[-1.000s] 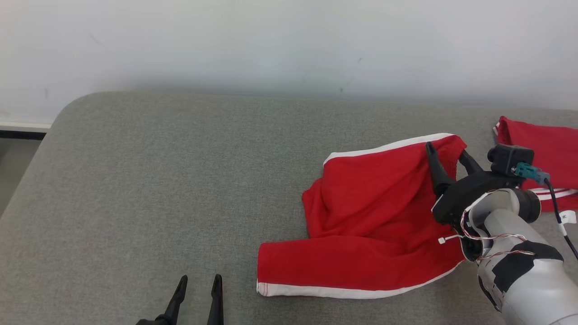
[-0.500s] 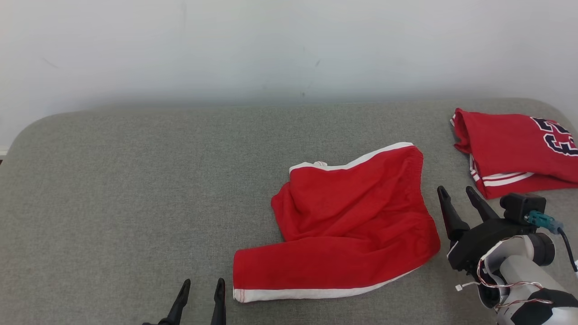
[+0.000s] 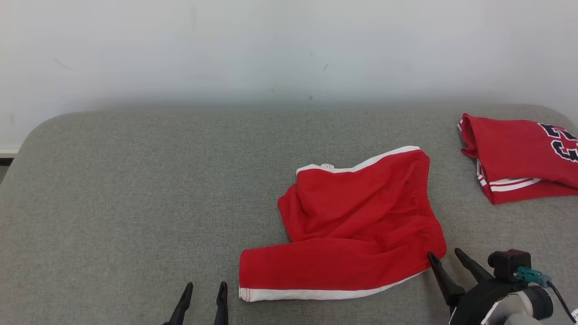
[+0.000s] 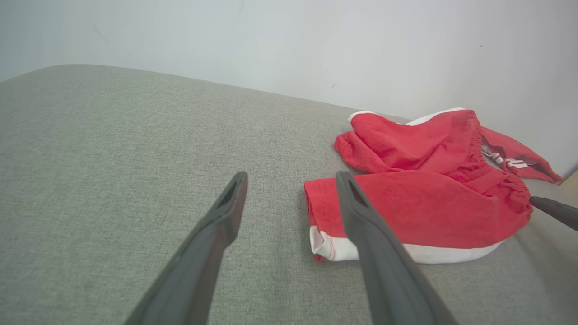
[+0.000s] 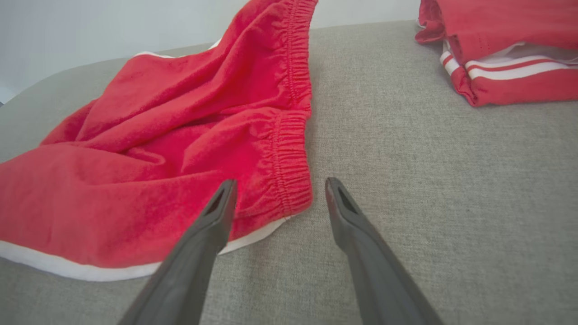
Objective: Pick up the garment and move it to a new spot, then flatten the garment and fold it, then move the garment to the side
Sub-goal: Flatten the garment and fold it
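My right gripper next needs to grip the gathered corner of the garment's elastic waistband to pull the garment straighter on the table, as that corner stands up while the red cloth (image 3: 336,264) (image 5: 135,208) lies slack.
The garment (image 3: 356,225), red shorts with white trim, lies rumpled on the grey cushioned surface, right of centre; it also fills the left half of the right wrist view (image 5: 158,149) and sits right of centre in the left wrist view (image 4: 429,180). My right gripper (image 3: 447,258) stands open at the shorts' lower right corner, just off the elastic waistband (image 5: 289,149), holding nothing. My left gripper (image 3: 205,289) is open and empty at the bottom edge, left of the shorts' hem (image 4: 334,248).
A folded red jersey (image 3: 519,155) with white stripes and dark lettering lies at the far right, also seen as the jersey (image 5: 501,49) in the right wrist view. The grey surface (image 3: 135,203) stretches bare to the left. A pale wall stands behind.
The right gripper has drawn back off the shorts, from over the waistband down to their lower right corner. The head camera has shifted, bringing more of the jersey into view. The left gripper stays put.
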Robot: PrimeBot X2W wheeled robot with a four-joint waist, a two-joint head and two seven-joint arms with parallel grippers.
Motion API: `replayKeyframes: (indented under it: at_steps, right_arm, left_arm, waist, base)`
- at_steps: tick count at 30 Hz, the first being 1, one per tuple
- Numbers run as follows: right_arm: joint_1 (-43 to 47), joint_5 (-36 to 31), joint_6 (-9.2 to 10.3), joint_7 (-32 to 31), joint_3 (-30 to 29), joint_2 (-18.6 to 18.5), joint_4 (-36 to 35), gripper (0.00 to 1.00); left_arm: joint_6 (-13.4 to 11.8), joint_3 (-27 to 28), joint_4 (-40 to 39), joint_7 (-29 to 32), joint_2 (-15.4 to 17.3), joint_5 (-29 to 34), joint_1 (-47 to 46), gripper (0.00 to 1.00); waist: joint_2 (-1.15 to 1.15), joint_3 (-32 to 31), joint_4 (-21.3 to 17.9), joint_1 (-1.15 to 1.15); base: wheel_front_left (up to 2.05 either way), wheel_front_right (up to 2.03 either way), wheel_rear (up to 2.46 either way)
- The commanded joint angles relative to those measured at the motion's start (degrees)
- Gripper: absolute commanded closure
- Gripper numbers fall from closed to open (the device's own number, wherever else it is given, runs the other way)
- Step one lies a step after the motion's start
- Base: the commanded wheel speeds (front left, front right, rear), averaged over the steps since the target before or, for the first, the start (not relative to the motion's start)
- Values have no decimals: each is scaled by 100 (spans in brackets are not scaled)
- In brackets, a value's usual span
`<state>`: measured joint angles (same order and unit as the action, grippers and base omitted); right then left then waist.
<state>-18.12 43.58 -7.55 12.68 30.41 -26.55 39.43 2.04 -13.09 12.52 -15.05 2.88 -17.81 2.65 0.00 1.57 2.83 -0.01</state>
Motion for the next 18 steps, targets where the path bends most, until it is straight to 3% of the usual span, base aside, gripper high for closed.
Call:
replayKeyframes:
  at_steps: [1,9,10,11,12,18]
  right_arm:
    - [87,-101,16,-92,8,-111,-114,0]
    - [-85,-235,15,-460,-53,33,-33,0]
    - [-114,-231,15,-544,-12,67,3,51]
    - [-168,-278,16,-566,35,56,10,86]
    - [-206,-306,16,-570,78,42,7,100]
    - [-79,6,15,-487,145,148,-319,100]
  left_arm:
    - [10,-1,-20,-17,1,-24,73,0]
    - [7,-42,-5,-16,1,-29,-15,0]
    - [10,-57,5,-16,1,-30,-23,0]
    - [14,-71,17,-16,1,-29,-31,0]
    - [16,-77,25,-16,1,-30,-36,0]
    - [-4,-31,48,-16,1,-38,40,0]
  waist:
    - [0,23,12,1]
    - [0,94,58,1]
    - [0,100,76,1]
    - [0,108,95,1]
    - [0,109,108,1]
    - [0,43,119,1]
  base:
    - [0,0,0]
    - [0,0,0]
    - [0,0,0]
    - [0,0,0]
    - [0,0,0]
    - [0,0,0]
